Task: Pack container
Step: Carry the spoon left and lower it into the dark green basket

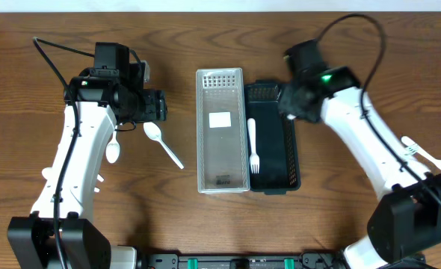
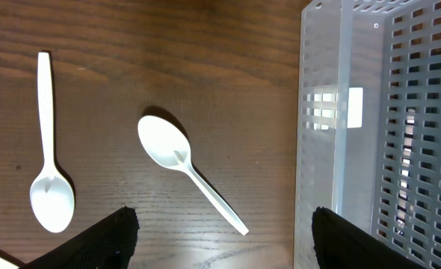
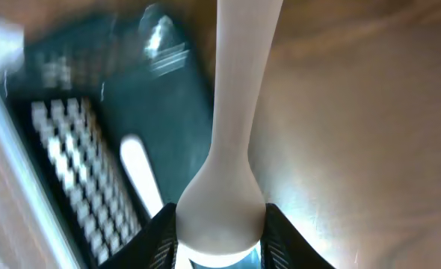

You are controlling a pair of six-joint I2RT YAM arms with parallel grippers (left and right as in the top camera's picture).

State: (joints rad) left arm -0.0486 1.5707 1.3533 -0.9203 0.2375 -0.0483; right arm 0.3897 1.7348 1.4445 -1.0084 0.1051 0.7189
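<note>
The white spoon hangs over the black container's edge beside empty table and would fall short, so for now it stays in my right gripper, which should move about 6 cm back toward my base and about 5 cm down before it lets go of the spoon.
A clear slotted container point(image 1: 222, 175) and a black slotted container point(image 1: 291, 161) stand side by side mid-table. A white fork point(image 1: 253, 146) lies in the black one. My right gripper point(image 1: 291, 101) is at the black container's far right corner, shut on a white spoon point(image 3: 233, 142) by its bowl; the black container point(image 3: 123, 97) and the fork handle point(image 3: 141, 176) show below it. My left gripper point(image 1: 159, 105) is open and empty point(image 2: 224, 220) above a white spoon point(image 1: 161, 141) point(image 2: 182, 166), left of the clear container point(image 2: 325, 134).
A second white spoon point(image 1: 113, 148) point(image 2: 50, 179) lies further left, beside the left arm. Another white fork point(image 1: 424, 152) lies on the table at the far right, near the right arm's base.
</note>
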